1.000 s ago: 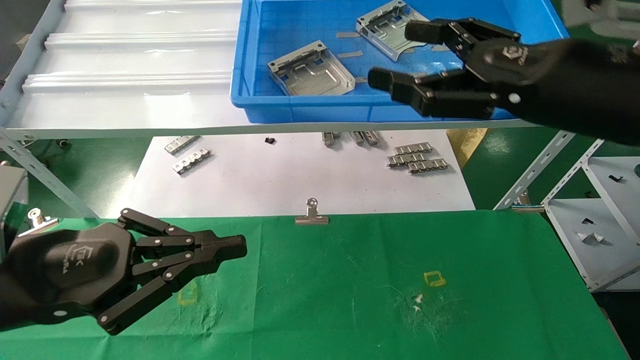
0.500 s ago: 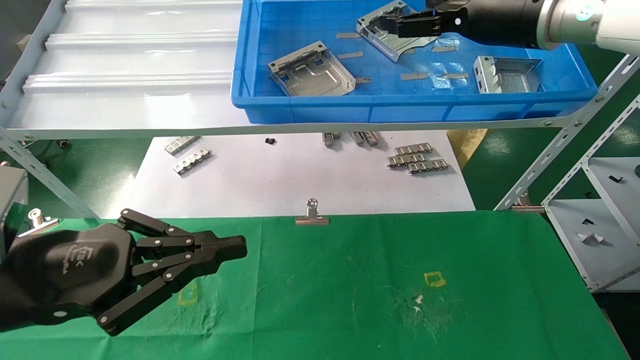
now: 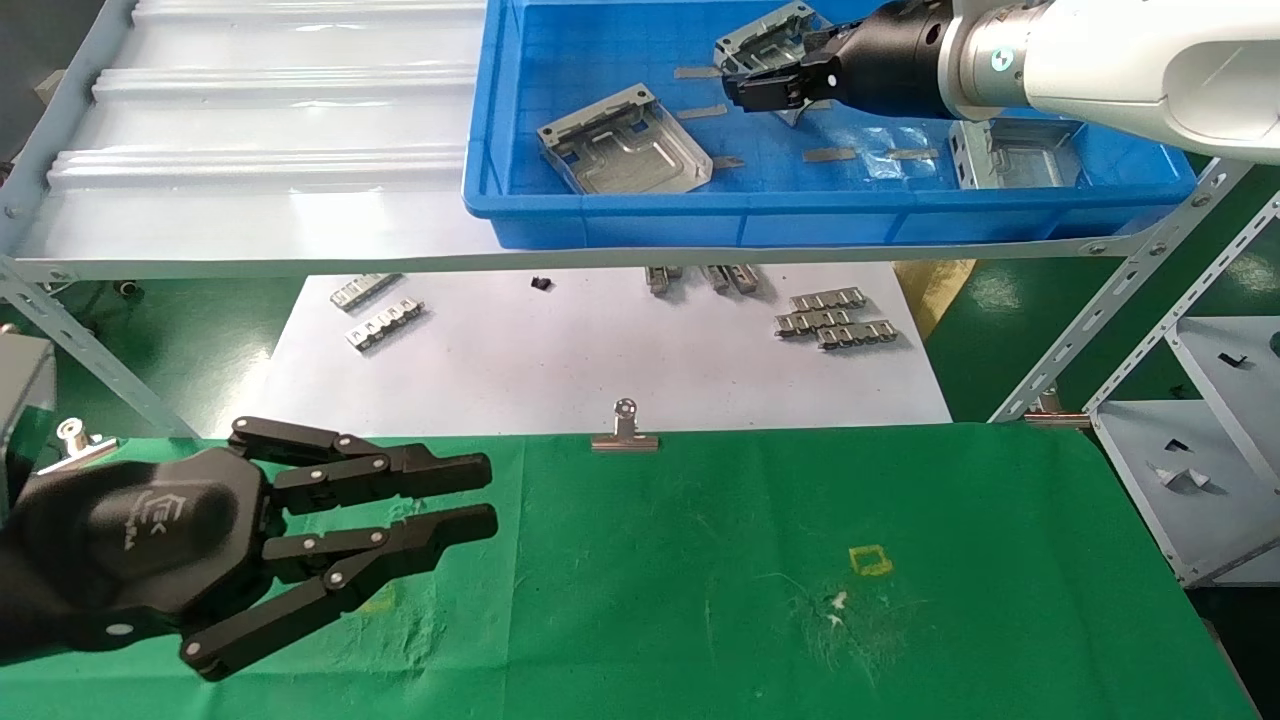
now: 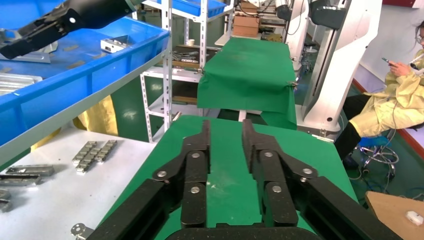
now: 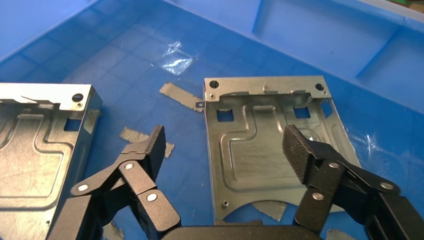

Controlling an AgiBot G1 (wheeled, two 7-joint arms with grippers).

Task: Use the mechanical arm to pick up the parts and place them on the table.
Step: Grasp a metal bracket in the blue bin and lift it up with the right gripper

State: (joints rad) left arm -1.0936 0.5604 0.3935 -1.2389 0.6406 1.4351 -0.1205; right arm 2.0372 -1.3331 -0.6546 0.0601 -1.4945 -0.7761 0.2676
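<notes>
The silvery stamped plate should go onto the tabletop, so my right gripper will next take hold of the plate by its folded side edge point(image 5: 210, 160).
Three silvery parts lie in the blue tray point(image 3: 700, 225): one near the front left point(image 3: 625, 140), one at the back point(image 3: 765, 45), one at the right point(image 3: 1015, 155) partly behind the white arm. My right gripper point(image 3: 745, 90) is open over the back part. In the right wrist view that part point(image 5: 265, 135) lies under the spread gripper point(image 5: 226, 145), and the front left part point(image 5: 40, 150) lies beside it. My left gripper point(image 3: 488, 494) hovers empty and slightly open over the left of the green table point(image 3: 800, 500), also seen in the left wrist view point(image 4: 226, 127).
Small ridged strips point(image 3: 835, 318) lie on the white sheet point(image 3: 600, 350) under the shelf. A binder clip point(image 3: 625, 430) sits on the table's far edge. Slanted shelf struts and a grey rack point(image 3: 1190, 440) stand at the right. A yellow square outline point(image 3: 868, 558) marks the cloth.
My right gripper has swung from close to the camera into the tray and now sits over the back part. My left gripper's fingers have opened a little.
</notes>
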